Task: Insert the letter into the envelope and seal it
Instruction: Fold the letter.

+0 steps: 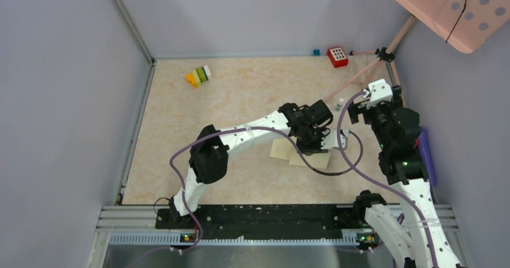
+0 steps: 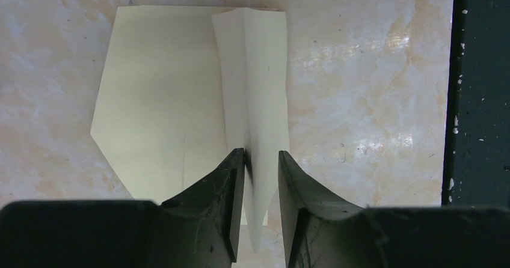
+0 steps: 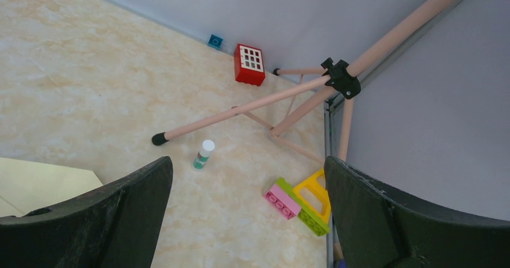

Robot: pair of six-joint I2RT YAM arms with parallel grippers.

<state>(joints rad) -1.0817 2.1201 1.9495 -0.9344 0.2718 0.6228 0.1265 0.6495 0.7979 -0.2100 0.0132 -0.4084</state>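
Observation:
My fingertips are down on both sides of the letter's raised crease (image 2: pixel 252 164) in the left wrist view. My left gripper should close on the crease now.
A pale cream envelope (image 2: pixel 156 100), its flap open, lies on the marbled table, its pointed end to the left in the left wrist view. A fold of the same cream paper runs along the envelope's right side, its crease raised like a ridge. My left gripper (image 2: pixel 261 154) straddles the near end of that ridge, jaws slightly apart; the left finger (image 2: pixel 231 184) touches the paper and a gap shows at the right one. From above, the left gripper (image 1: pixel 313 143) hangs over the paper (image 1: pixel 281 150) mid-table. My right gripper (image 3: pixel 246 166) stands wide open and empty, raised at the right (image 1: pixel 361 109).
A small glue stick (image 3: pixel 204 154) lies near a pink tripod leg (image 3: pixel 240 109). A red block (image 3: pixel 249 63) sits by the back wall, coloured bricks (image 3: pixel 298 202) at the right wall, another brick stack (image 1: pixel 199 76) at the back left. The black base rail (image 2: pixel 481 100) borders the table.

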